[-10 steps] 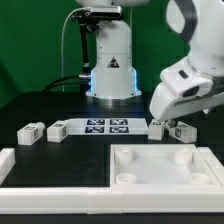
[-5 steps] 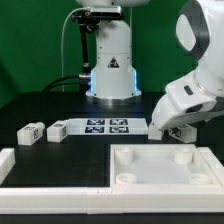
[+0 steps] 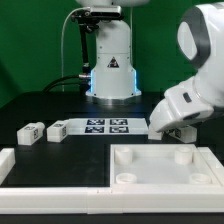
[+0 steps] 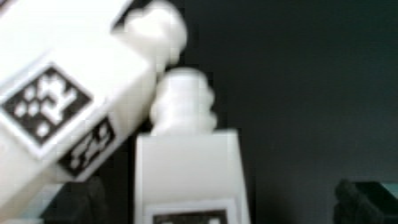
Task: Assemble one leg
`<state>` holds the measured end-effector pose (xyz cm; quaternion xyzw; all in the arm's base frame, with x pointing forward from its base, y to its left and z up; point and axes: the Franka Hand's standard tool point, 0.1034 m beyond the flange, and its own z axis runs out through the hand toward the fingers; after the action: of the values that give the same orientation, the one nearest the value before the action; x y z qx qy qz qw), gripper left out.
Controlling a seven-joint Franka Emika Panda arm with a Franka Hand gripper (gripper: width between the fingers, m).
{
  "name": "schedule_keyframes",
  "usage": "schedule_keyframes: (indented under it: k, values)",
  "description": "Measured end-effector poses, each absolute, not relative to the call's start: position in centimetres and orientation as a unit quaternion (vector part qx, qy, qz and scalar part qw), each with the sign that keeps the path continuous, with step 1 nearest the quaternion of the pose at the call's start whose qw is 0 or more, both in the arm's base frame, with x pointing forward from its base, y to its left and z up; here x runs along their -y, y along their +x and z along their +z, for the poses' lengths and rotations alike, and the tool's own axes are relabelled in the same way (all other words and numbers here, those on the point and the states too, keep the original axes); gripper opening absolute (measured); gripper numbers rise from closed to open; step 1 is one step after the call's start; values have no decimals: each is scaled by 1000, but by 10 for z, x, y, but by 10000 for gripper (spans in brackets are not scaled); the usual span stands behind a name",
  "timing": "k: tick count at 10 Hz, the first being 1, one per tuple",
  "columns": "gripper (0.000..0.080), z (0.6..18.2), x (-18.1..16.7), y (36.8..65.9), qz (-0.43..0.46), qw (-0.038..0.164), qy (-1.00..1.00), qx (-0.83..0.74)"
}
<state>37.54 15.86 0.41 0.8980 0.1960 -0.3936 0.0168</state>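
The robot's dark fingers are still above the white leg, so the gripper should go lower before it closes. Closing now would miss the leg.
In the wrist view a white leg [image 4: 187, 160] lies between my gripper's [image 4: 217, 205] two dark fingers, with a gap on each side of it and a tag at its near end. A second tagged leg [image 4: 63, 100] lies close beside it. In the exterior view my gripper [image 3: 168, 128] is still a little above the table just past the exterior view's right end of the marker board [image 3: 105, 125], and the hand hides those legs. Two more legs [image 3: 28, 132] [image 3: 57, 129] lie at the exterior view's left. The gripper is open.
The large white panel [image 3: 160, 172] with round corner sockets lies in front of the gripper. A white L-shaped frame piece [image 3: 20, 165] lies at the front on the exterior view's left. The robot base [image 3: 110, 60] stands behind the marker board.
The arm has come down and swung toward the exterior view's right. The hand now covers the legs beside the marker board that showed a second ago.
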Motion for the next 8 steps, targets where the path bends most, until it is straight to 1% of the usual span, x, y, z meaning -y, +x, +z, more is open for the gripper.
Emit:
schedule_keyframes:
  k: [3,4,5,6,7,8]
  values:
    - [649,5,-155,375,-394,16,898,-194]
    - [520,5,-155,375,-394,16,898,-193]
    - [520,5,-155,375,-394,16,898,-194]
    - [382,5,-155,375,-394,16,898,-194]
    - [286,5,-155,375,-394,16,898,-193]
    - [286,5,-155,375,-394,16,898,-193]
